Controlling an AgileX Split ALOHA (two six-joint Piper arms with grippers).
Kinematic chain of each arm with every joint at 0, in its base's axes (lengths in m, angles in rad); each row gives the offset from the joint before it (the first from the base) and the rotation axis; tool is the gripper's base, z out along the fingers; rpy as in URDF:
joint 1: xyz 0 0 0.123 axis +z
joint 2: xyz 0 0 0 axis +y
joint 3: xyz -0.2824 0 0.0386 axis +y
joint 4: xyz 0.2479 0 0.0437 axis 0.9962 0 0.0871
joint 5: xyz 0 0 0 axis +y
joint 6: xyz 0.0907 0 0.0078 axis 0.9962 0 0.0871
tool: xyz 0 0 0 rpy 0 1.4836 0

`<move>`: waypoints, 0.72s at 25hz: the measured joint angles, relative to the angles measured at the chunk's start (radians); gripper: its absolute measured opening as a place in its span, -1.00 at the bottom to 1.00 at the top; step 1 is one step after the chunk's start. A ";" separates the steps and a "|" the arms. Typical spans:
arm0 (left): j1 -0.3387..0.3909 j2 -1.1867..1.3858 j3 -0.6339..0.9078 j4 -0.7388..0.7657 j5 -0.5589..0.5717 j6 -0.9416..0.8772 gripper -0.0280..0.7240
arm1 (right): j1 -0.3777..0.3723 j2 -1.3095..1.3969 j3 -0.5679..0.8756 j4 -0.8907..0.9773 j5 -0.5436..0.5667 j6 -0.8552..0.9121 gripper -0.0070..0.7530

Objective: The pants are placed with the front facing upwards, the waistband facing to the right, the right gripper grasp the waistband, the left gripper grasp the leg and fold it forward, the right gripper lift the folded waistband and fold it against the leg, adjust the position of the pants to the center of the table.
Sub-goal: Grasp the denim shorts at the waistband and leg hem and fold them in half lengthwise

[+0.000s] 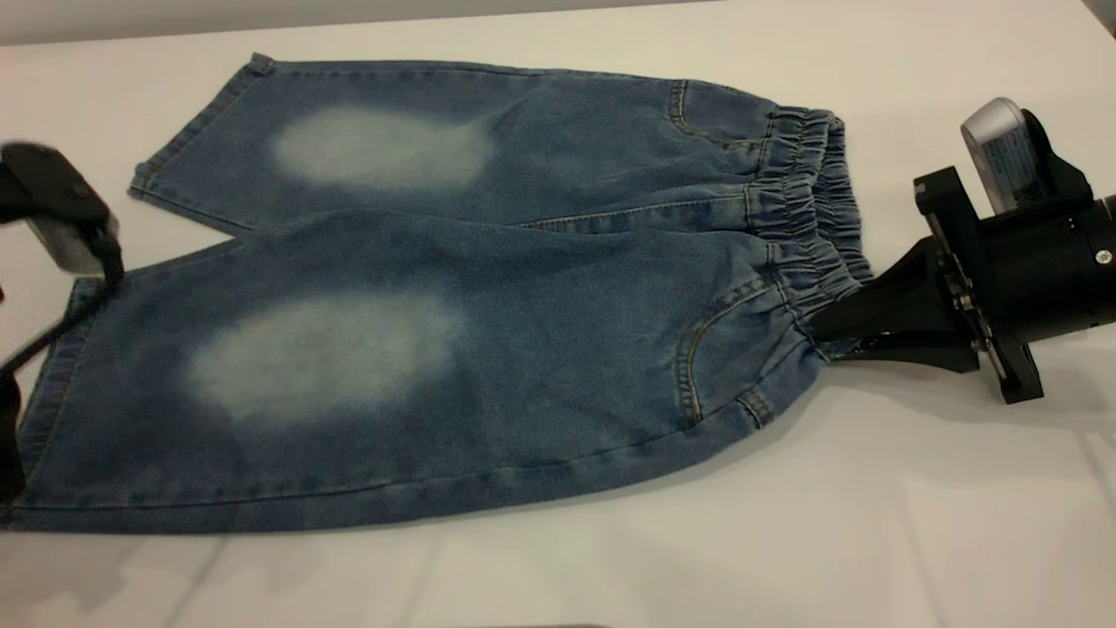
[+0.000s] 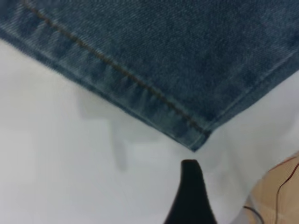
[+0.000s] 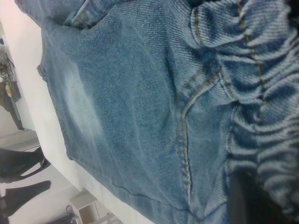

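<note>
My left gripper grabs the pants' hem corner at the side seam (image 1: 15, 518) next, to fold this leg onto the other leg (image 1: 382, 148).
The pants (image 1: 453, 296) lie flat and face up on the table (image 1: 872, 488), legs to the left, each thigh with a pale oval. The ruched waistband (image 1: 806, 201) is at the right. My right gripper (image 1: 824, 336) comes in low from the right and is shut on the waistband's near corner; in the right wrist view one dark finger (image 3: 247, 200) lies against the gathered denim (image 3: 261, 93). My left gripper (image 1: 65, 218) hovers at the near leg's hem (image 1: 61, 366). In the left wrist view a single black finger (image 2: 189, 191) stands just off the hem corner (image 2: 194, 140), holding nothing.
The table's far edge (image 1: 349, 26) runs along the back. Bare white tabletop stretches in front of the pants and to the right. Past the table's front edge, floor and a thin cable (image 2: 280, 186) show. Dark stands (image 3: 18, 172) are beyond the table in the right wrist view.
</note>
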 joint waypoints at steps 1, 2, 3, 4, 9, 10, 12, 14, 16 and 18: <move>0.000 0.011 0.009 0.011 -0.017 0.008 0.39 | 0.000 0.000 0.000 0.000 0.001 -0.001 -0.85; 0.000 0.021 0.018 0.024 -0.042 0.013 0.39 | 0.000 0.000 0.000 0.002 0.001 -0.001 -0.85; 0.000 0.030 0.024 0.046 -0.069 0.015 0.39 | 0.000 0.000 0.000 0.002 0.001 -0.001 -0.85; 0.000 0.039 0.030 0.070 -0.093 0.015 0.39 | 0.000 0.000 0.000 0.002 0.001 -0.001 -0.85; 0.000 0.098 0.037 0.113 -0.181 0.018 0.39 | 0.000 0.000 0.000 0.004 0.002 -0.002 -0.85; 0.000 0.112 0.037 0.113 -0.192 0.018 0.39 | 0.000 0.000 0.000 0.004 0.002 -0.003 -0.85; 0.000 0.139 0.037 0.113 -0.209 0.018 0.39 | 0.000 0.000 0.000 0.004 0.003 -0.003 -0.85; 0.000 0.160 0.037 0.113 -0.213 0.018 0.39 | 0.000 0.000 0.000 0.004 0.005 -0.003 -0.85; 0.000 0.182 0.037 0.114 -0.213 0.018 0.39 | 0.000 0.000 0.000 0.004 0.005 -0.003 -0.85; 0.000 0.194 0.037 0.115 -0.220 0.018 0.39 | 0.000 0.000 0.000 0.004 0.006 -0.003 -0.85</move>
